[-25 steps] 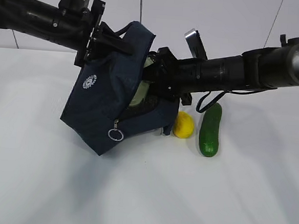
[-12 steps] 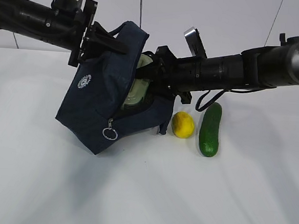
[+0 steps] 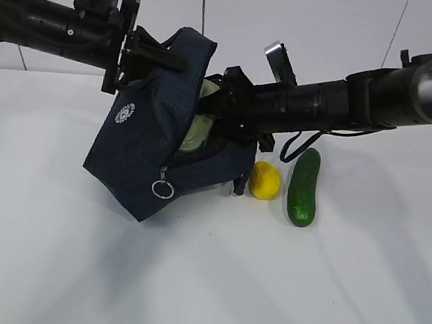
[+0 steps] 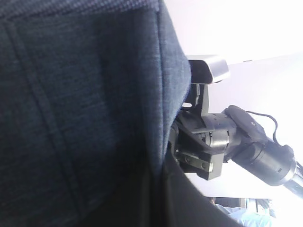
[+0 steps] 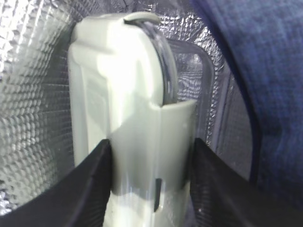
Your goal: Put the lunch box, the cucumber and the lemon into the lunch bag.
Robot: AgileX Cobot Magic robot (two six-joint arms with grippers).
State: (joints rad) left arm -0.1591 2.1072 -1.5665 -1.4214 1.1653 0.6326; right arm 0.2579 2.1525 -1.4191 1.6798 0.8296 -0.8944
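The lunch box sits down inside the lunch bag's foil lining in the right wrist view. The right gripper will let go of the box next, and the box would rest inside.
The navy lunch bag hangs tilted, its mouth facing right. My left gripper is shut on the bag's top edge and holds it up; in the left wrist view the bag fabric fills the left half of the frame. My right gripper reaches into the bag's mouth, shut on the lunch box, whose sage-green lid and clip sit between my fingers against the silver foil lining. The lunch box shows partly in the opening. The yellow lemon and the dark green cucumber lie on the table right of the bag.
The white table stretches in front of the bag. The bag's metal zipper ring hangs at its front corner. The right arm passes above the lemon and cucumber.
The bag shifted a little to the left and its mouth opened wider. The lunch box moved deeper into the bag with my right gripper.
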